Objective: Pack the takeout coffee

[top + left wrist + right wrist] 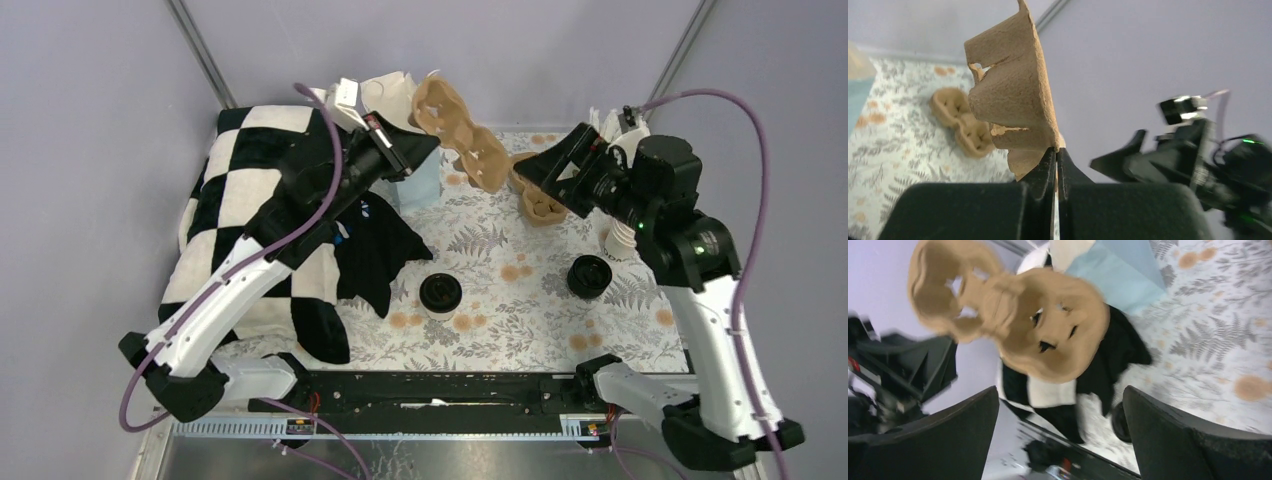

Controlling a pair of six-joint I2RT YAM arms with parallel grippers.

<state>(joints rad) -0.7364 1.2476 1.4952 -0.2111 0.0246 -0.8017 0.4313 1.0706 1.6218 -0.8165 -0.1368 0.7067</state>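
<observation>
The cup sockets of the brown cardboard cup carrier need to stay free to take the coffee. My right gripper should next grab the carrier by its loose end edge [496,180] [1101,332].
A white cup with a round black lid stands on the floral mat near the middle [440,292], and a stack of round black lids lies at the right [589,276]. My left gripper [425,148] is shut on the edge of a brown pulp cup carrier [462,130] and holds it in the air at the back. In the left wrist view the carrier [1013,90] rises from the closed gripper [1056,150]. My right gripper [548,162] is open and empty, just right of the carrier. In the right wrist view the carrier [1048,330] hangs ahead of that gripper [1060,395].
A second pulp carrier piece [541,206] lies on the mat below the right gripper. A light blue bag [420,186] stands behind the left arm. A black-and-white checkered cloth [250,200] and a black cloth [375,245] cover the left side. A lettered white cup [616,245] stands by the right arm.
</observation>
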